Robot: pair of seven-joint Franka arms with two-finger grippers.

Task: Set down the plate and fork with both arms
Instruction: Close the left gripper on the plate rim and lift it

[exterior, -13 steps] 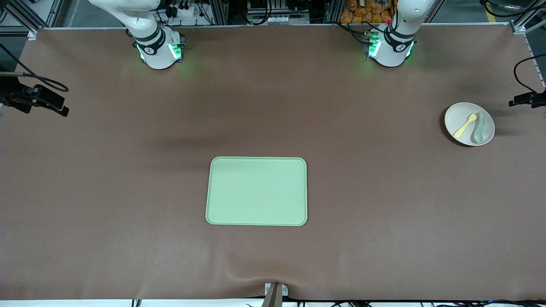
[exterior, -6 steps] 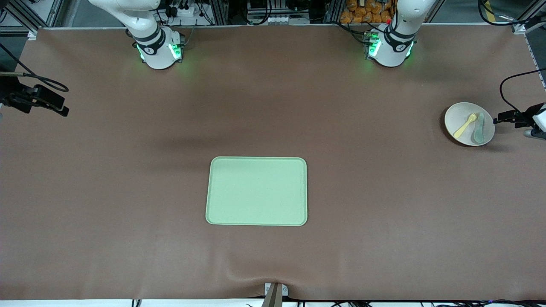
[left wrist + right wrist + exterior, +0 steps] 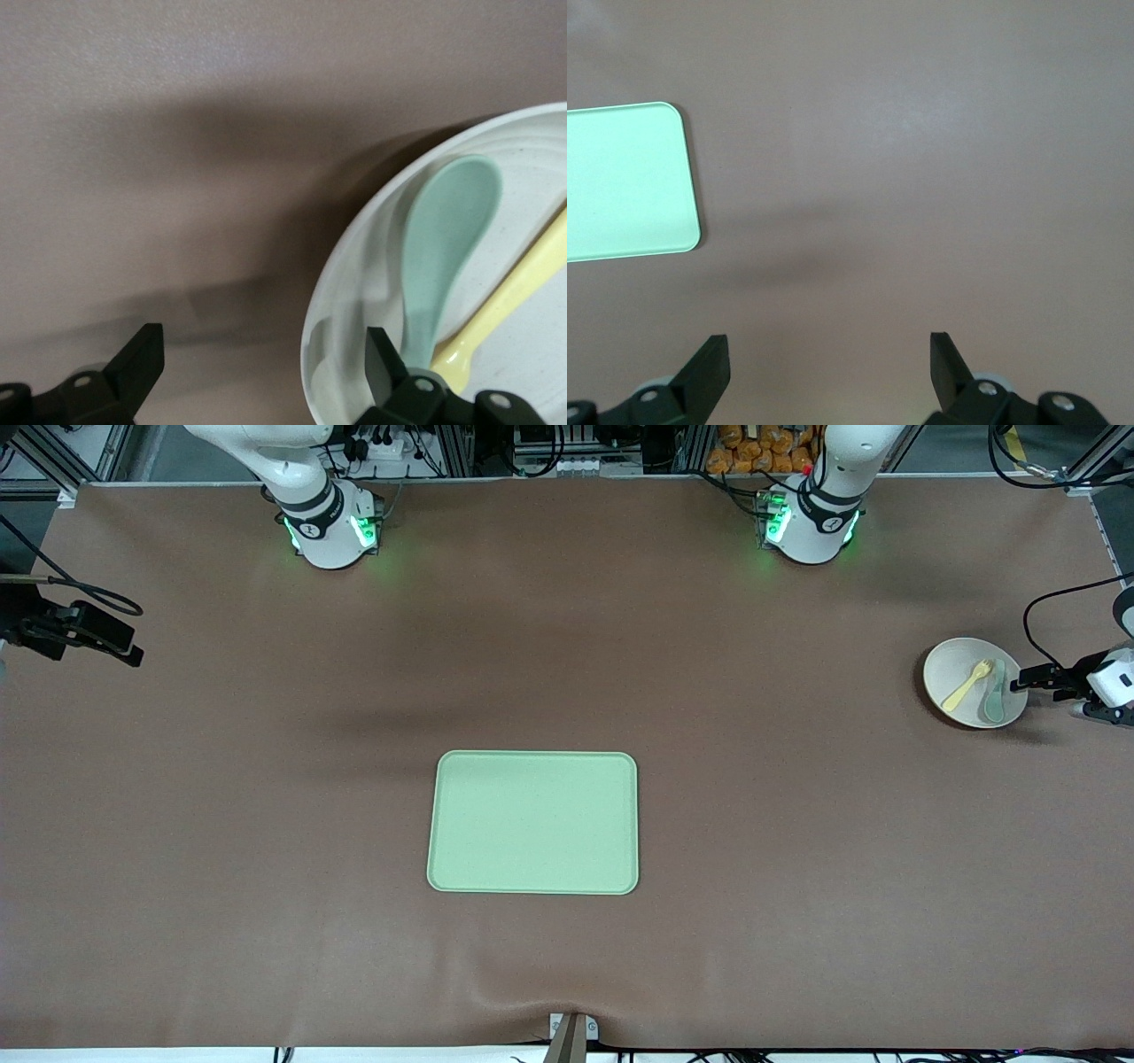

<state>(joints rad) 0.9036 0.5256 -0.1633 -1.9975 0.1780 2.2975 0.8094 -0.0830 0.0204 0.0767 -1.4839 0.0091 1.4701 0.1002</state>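
Observation:
The plate is ready for my left gripper to close on it now. Both fingers reach down past the plate's rim [image 3: 1018, 660], one of them next to the teal spoon [image 3: 994, 693].
The cream plate [image 3: 961, 669] lies near the left arm's end of the table. In it lie the pale-yellow fork [image 3: 966, 685] and a teal spoon [image 3: 994, 693] side by side. My left gripper [image 3: 1026, 681] is open at the plate's rim, at the table-end side. In the left wrist view, one finger [image 3: 387, 367] is over the plate's inside [image 3: 363, 266] by the spoon [image 3: 443, 239] and fork [image 3: 505, 310]. The other finger is outside the rim. My right gripper [image 3: 131, 646] is open and empty, waiting over the right arm's end of the table.
A rectangular light-green tray [image 3: 532, 822] lies at the middle of the table, nearer the front camera than the plate. Its corner shows in the right wrist view [image 3: 620, 181]. Brown mat covers the table. Both arm bases stand along the table's edge farthest from the front camera.
My left gripper has come in from the table's end to the plate's rim. The plate, fork, spoon and right arm have not moved.

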